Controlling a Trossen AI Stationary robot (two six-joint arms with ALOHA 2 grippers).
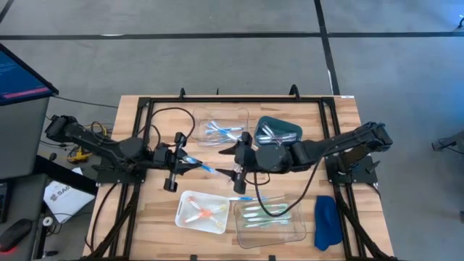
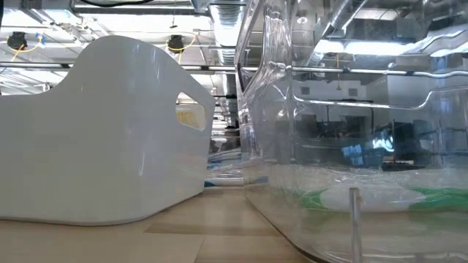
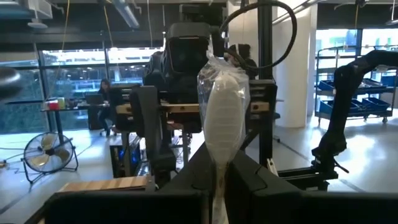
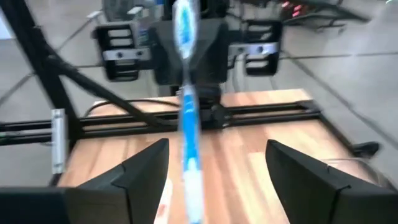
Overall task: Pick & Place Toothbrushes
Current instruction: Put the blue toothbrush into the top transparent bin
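Note:
My right gripper is going to place the toothbrush among the blue toothbrushes in the far clear tray, so it will grab the toothbrush by its white handle end.
A blue-and-white toothbrush in a clear wrapper hangs above the middle of the table, with my left gripper shut on it. In the left wrist view the wrapped toothbrush sticks out past the fingers. My right gripper faces it from the table's right and is open. Its two fingers stand wide on either side of the toothbrush without touching it. More toothbrushes lie in the trays. My left gripper pinches the toothbrush's stem between its two fingers, at the end toward the table's left. The fingers come about level from the left and lie along the stick. The toothbrush is lifted clear of the table, its free end toward my right gripper.
Far side: a clear tray with blue toothbrushes and a dark teal tray with pale ones. Near side: a white tray with orange ones and a clear tray with green ones. A blue cloth lies near right.

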